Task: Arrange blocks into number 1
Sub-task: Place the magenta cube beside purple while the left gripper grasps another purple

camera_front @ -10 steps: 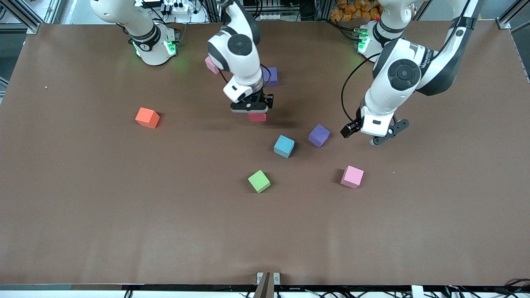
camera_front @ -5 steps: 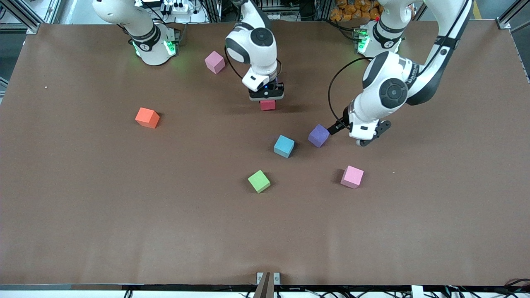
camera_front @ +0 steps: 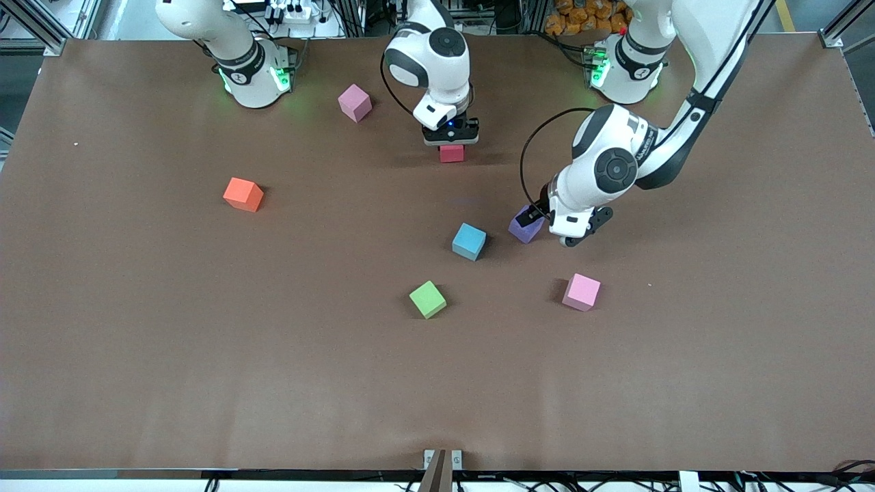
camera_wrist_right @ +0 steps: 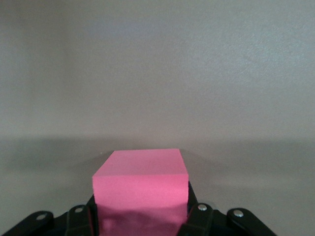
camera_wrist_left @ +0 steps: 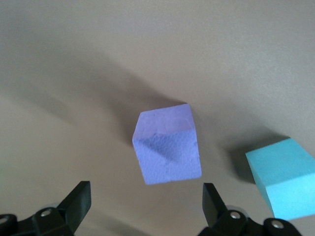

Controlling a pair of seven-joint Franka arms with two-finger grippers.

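My right gripper is holding the red block, whose lower edge rests on the tabletop, so the block would stand and the gripper needs to open.
My right gripper (camera_front: 450,141) is shut on the red block (camera_front: 451,154), low over the table near the robots' bases. In the right wrist view the red block (camera_wrist_right: 140,189) fills the gap of the right gripper (camera_wrist_right: 140,219). My left gripper (camera_front: 581,229) hangs open just beside a purple block (camera_front: 523,229), on the side toward the left arm's end. In the left wrist view the purple block (camera_wrist_left: 167,147) lies ahead of the open left gripper (camera_wrist_left: 146,202), not between its fingers. The light blue block (camera_front: 469,241) (camera_wrist_left: 283,179) sits close by. The green block (camera_front: 428,299) lies nearer the front camera. The second purple block is hidden.
One pink cube (camera_front: 355,102) sits near the right arm's base, another pink cube (camera_front: 582,292) lies nearer the front camera than the left gripper. An orange cube (camera_front: 243,194) rests toward the right arm's end. The brown table (camera_front: 205,355) stretches wide toward the front camera.
The right gripper carried the red block away from the front camera, toward the bases. The left gripper swung in toward the purple block and lowered.
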